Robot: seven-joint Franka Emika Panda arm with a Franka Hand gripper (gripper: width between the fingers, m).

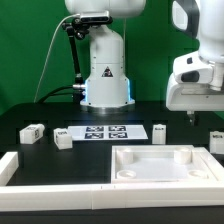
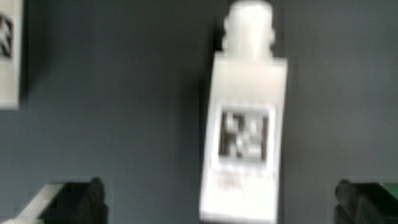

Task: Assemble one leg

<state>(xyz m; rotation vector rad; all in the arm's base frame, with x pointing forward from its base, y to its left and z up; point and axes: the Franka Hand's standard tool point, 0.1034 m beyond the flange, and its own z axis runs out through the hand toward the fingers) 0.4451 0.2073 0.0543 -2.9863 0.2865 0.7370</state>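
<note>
My gripper should next grab the white leg by its tagged body (image 1: 216, 141) (image 2: 244, 140), so the leg's narrow peg stays free to go into the tray-like part.
In the wrist view a white leg (image 2: 246, 120) lies on the dark table, with a black-and-white tag (image 2: 244, 135) on its upper side and a narrow peg at one end. My gripper (image 2: 221, 204) is open. Its dark fingertips (image 2: 71, 202) stand wide on either side of the leg's blunt end, not touching it. In the exterior view the gripper (image 1: 190, 113) hangs above the table at the right, between a leg (image 1: 160, 131) and another leg (image 1: 217, 140). I cannot tell which one is below it. The large white tray-like part (image 1: 200, 168) lies in front.
Two more legs (image 1: 32, 132) (image 1: 63, 140) lie at the exterior view's left. The marker board (image 1: 103, 132) lies before the robot base (image 1: 106, 75). A white rail (image 1: 90, 185) runs along the front edge. Another tagged white piece (image 2: 9, 55) shows at the wrist view's edge.
</note>
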